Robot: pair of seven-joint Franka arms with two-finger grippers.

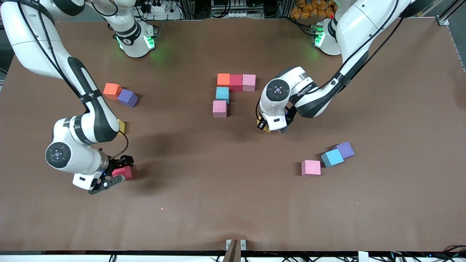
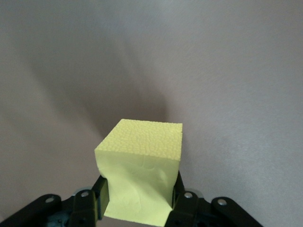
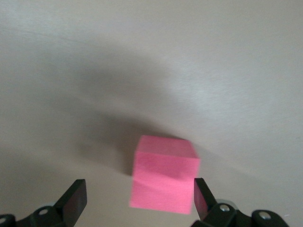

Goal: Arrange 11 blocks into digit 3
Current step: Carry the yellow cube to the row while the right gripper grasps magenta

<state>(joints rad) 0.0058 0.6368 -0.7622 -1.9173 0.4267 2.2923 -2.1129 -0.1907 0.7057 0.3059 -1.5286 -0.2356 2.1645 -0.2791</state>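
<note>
The robot's right gripper will next add the red block to the digit 3, so it will grab the block by two opposite sides.
A partial figure lies mid-table: an orange block (image 1: 223, 79), a red block (image 1: 236, 82) and a pink block (image 1: 249, 82) in a row, with a blue block (image 1: 222, 94) and a pink block (image 1: 220, 108) running down from the orange one. My left gripper (image 1: 267, 127) (image 2: 139, 194) is shut on a yellow block (image 1: 267, 129) (image 2: 142, 170), low over bare table beside that figure. Toward the right arm's end, my right gripper (image 1: 118, 171) (image 3: 140, 194) stands open around a red block (image 1: 125, 173) (image 3: 163, 179) that rests on the table.
Loose blocks lie about. An orange (image 1: 111, 90) and a purple one (image 1: 127, 98) touch near the right arm, and a yellow one (image 1: 121, 127) is half hidden by it. Toward the left arm's end sit a pink (image 1: 311, 167), a blue (image 1: 332, 158) and a purple block (image 1: 345, 149).
</note>
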